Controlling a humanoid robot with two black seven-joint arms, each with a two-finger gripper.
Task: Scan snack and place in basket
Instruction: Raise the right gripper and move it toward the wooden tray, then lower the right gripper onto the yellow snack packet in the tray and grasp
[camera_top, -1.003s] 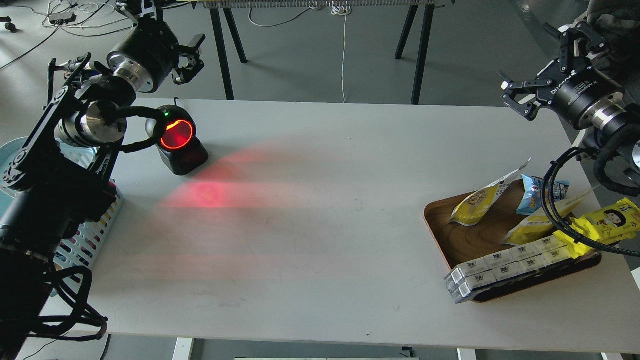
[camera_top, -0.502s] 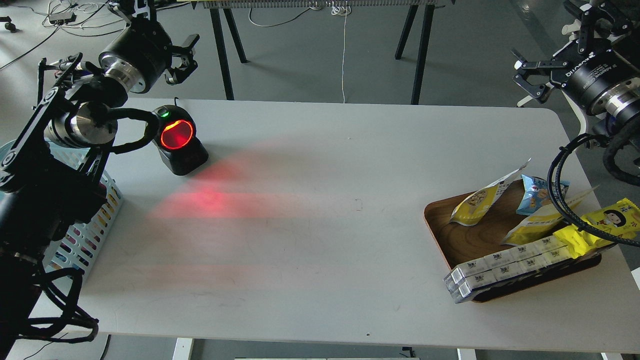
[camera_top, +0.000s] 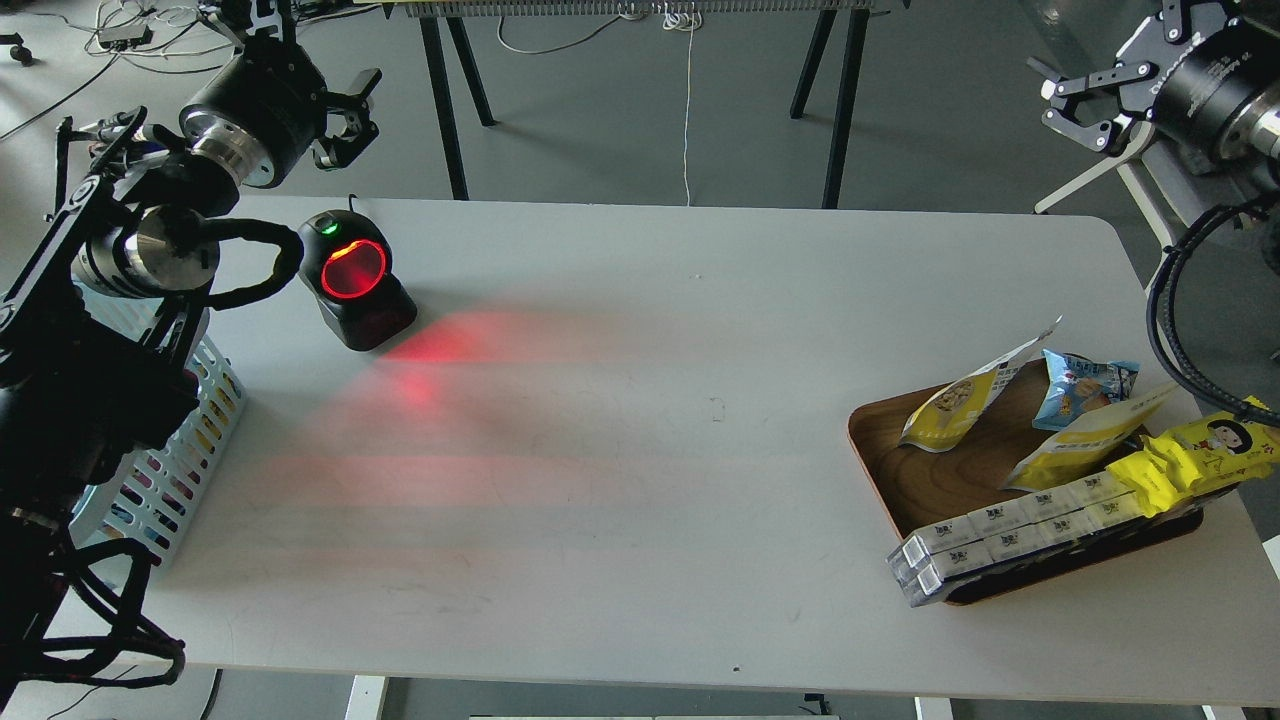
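The snack needs to be brought to the scanner's glowing red window (camera_top: 354, 269), so next my right gripper needs to grab the snack by its white top (camera_top: 1029, 352).
The snack (camera_top: 950, 405), a pouch with a yellow lower half, a white top and a picture of nuts, leans upright at the back left of the brown wooden tray (camera_top: 900, 470) on the right. The light blue basket (camera_top: 170, 460) stands on the table, at its left edge, mostly hidden by my left arm. My left gripper (camera_top: 350, 112) is open and empty, high beyond the table's far left corner. My right gripper (camera_top: 1072, 108) is open and empty, high beyond the far right corner, well away from the snack.
A black scanner (camera_top: 355, 280) with a glowing red window stands at the far left and throws red light on the white table (camera_top: 640, 450). The tray also holds a second yellow-white pouch (camera_top: 1085, 435), a small blue packet (camera_top: 1085, 385), a bright yellow cartoon packet (camera_top: 1200, 450) and white boxes (camera_top: 1010, 535).
My right gripper has risen and moved right, away from the tray. My left gripper has moved slightly left, and the arm now covers less of the basket. The snack has not moved.
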